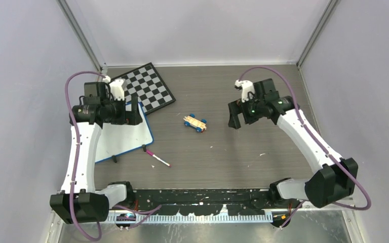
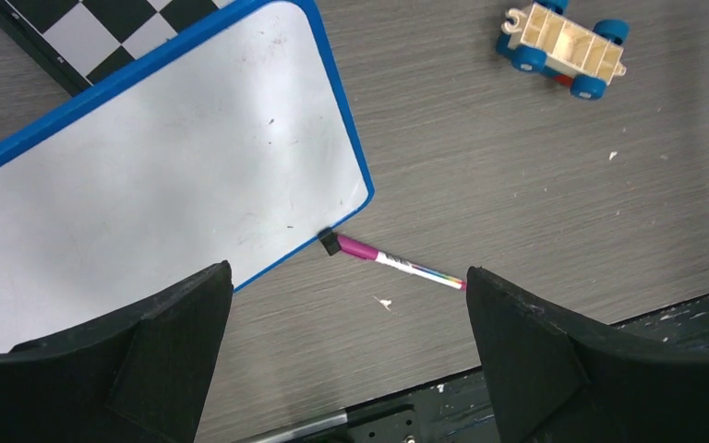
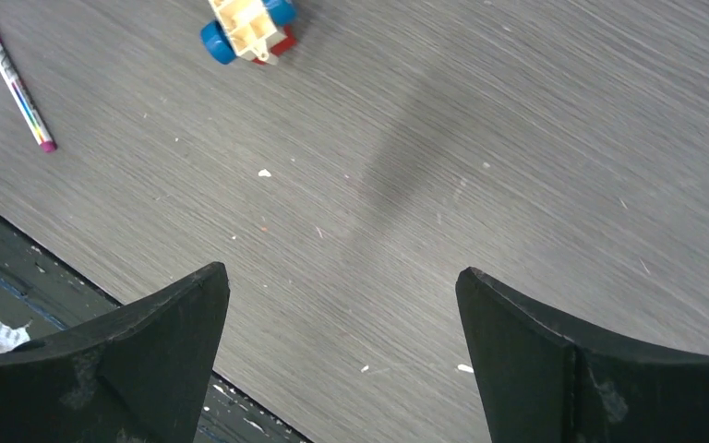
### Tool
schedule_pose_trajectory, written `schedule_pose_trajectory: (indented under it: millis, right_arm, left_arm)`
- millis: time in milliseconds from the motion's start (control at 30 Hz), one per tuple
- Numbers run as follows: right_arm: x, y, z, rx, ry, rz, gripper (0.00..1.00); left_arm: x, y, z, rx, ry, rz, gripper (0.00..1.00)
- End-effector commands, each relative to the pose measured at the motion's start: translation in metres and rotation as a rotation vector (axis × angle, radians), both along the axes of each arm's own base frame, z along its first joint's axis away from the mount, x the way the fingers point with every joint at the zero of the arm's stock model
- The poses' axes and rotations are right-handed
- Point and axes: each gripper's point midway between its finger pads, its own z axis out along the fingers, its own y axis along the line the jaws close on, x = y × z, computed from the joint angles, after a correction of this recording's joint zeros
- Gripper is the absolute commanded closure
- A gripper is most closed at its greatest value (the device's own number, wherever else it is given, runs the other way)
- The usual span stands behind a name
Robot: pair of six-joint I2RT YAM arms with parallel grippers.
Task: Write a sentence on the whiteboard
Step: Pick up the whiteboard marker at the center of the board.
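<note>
I will grab the marker by its tail end (image 1: 166,163) (image 3: 40,131) with my right gripper next, so the marker's pink cap stays free for my left gripper.
The whiteboard (image 1: 126,139) (image 2: 166,175), white with a thin blue frame, lies flat at the left of the table. Its face carries only faint specks; no sentence is in view. A pink-capped marker (image 1: 157,158) (image 2: 402,264) (image 3: 14,83) lies on the table, its cap end touching a small black foot at the board's near right corner. My left gripper (image 1: 134,114) (image 2: 346,272) hangs open above the board's right edge, nothing between its fingers. Over bare table at the right, my right gripper (image 1: 234,117) (image 3: 342,272) is open and holds nothing.
A black-and-white chessboard (image 1: 147,86) (image 2: 83,28) lies behind the whiteboard, partly under its far edge. A small toy car with blue wheels (image 1: 195,123) (image 2: 565,46) (image 3: 245,28) sits mid-table. A black rail (image 1: 202,197) runs along the near edge. Walls close three sides.
</note>
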Motion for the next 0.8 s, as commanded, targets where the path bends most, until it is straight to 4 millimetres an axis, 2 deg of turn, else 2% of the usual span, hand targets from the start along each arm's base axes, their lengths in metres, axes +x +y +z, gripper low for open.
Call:
schedule_pose_trajectory:
  millis: [0,67,100,200,333,500,633,733,767]
  right_arm:
    - [0.021,0.039,0.005,-0.049,-0.095,0.082,0.03]
    - [0.025,0.063,0.0,-0.076,-0.105,0.107,0.03]
    - [0.03,0.075,-0.002,-0.086,-0.121,0.096,0.03]
    - [0.028,0.116,-0.009,-0.122,-0.193,0.133,0.03]
    - [0.006,0.174,-0.026,-0.194,-0.297,0.276,0.01]
    - [-0.033,0.244,-0.051,-0.22,-0.28,0.424,0.02]
    - [-0.058,0.286,-0.063,-0.155,-0.269,0.506,0.07]
    - [-0.071,0.309,-0.07,-0.149,-0.261,0.552,0.14]
    - [-0.073,0.314,-0.078,-0.172,-0.253,0.559,0.16]
  left_arm:
    - [0.002,0.013,0.029,-0.066,-0.038,0.117,0.0]
    - [0.0,0.03,0.036,-0.144,-0.056,0.203,0.0]
    - [-0.002,0.034,0.038,-0.18,-0.058,0.233,0.0]
    - [-0.007,0.04,0.042,-0.208,-0.077,0.282,0.0]
    - [-0.012,0.056,0.049,-0.209,-0.121,0.37,0.0]
    - [-0.015,0.067,0.051,-0.263,-0.139,0.431,0.0]
    - [-0.018,0.069,0.05,-0.273,-0.156,0.441,0.0]
    - [-0.017,0.07,0.049,-0.272,-0.153,0.442,0.0]
    - [-0.016,0.07,0.049,-0.274,-0.15,0.442,0.0]
